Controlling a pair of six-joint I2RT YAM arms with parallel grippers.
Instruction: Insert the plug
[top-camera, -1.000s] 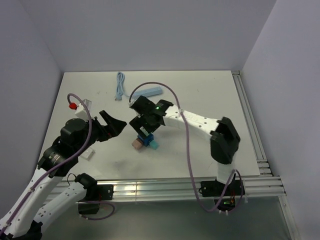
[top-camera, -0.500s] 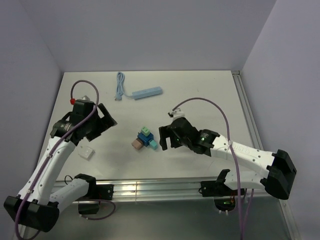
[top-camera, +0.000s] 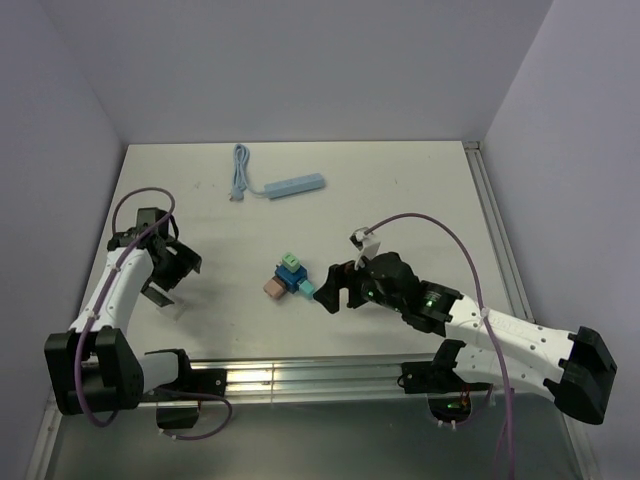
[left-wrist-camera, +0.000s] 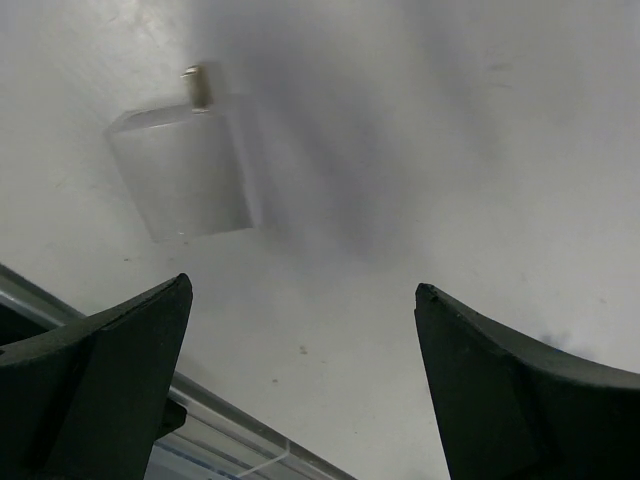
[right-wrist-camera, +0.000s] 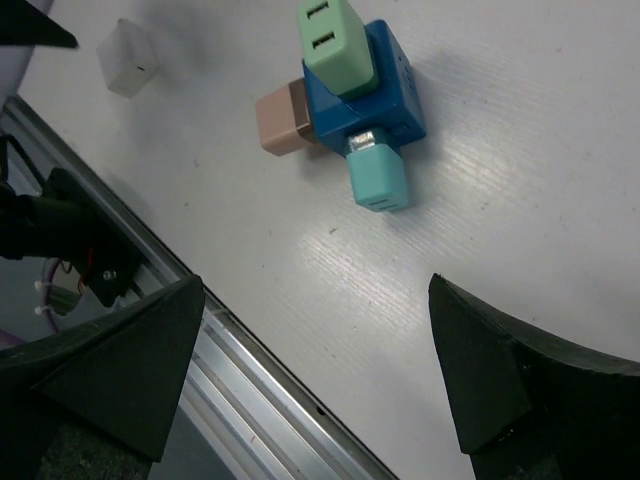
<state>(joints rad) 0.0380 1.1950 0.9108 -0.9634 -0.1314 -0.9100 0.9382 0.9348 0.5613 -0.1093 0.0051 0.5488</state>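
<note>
My left gripper has to hand the white plug to my right gripper to be plugged in, so it should grab the white plug (left-wrist-camera: 185, 170) across the sides of its body and leave the metal prong free.
A loose white plug (left-wrist-camera: 185, 170) with a metal prong (left-wrist-camera: 200, 85) lies near the table's front left; it also shows small as the white plug (right-wrist-camera: 128, 58). My left gripper (left-wrist-camera: 302, 287) hovers open just short of it, left gripper (top-camera: 168, 283). A blue socket cube (right-wrist-camera: 365, 85) sits mid-table with a green plug (right-wrist-camera: 335, 40), a tan plug (right-wrist-camera: 285, 120) and a teal plug (right-wrist-camera: 380, 180) in its sides. My right gripper (right-wrist-camera: 315, 283) stands open and empty just to the right of the teal plug (top-camera: 308, 290), right gripper (top-camera: 327, 288).
A light blue power strip (top-camera: 295, 186) with its coiled cable (top-camera: 240, 172) lies at the back of the table. The aluminium rail (top-camera: 300, 375) runs along the front edge, close under both grippers. Grey walls close in the left, back and right.
The right arm has drawn back from over the cube to its near right side. The left arm has swung left and down over the white plug. Both grippers stayed open.
</note>
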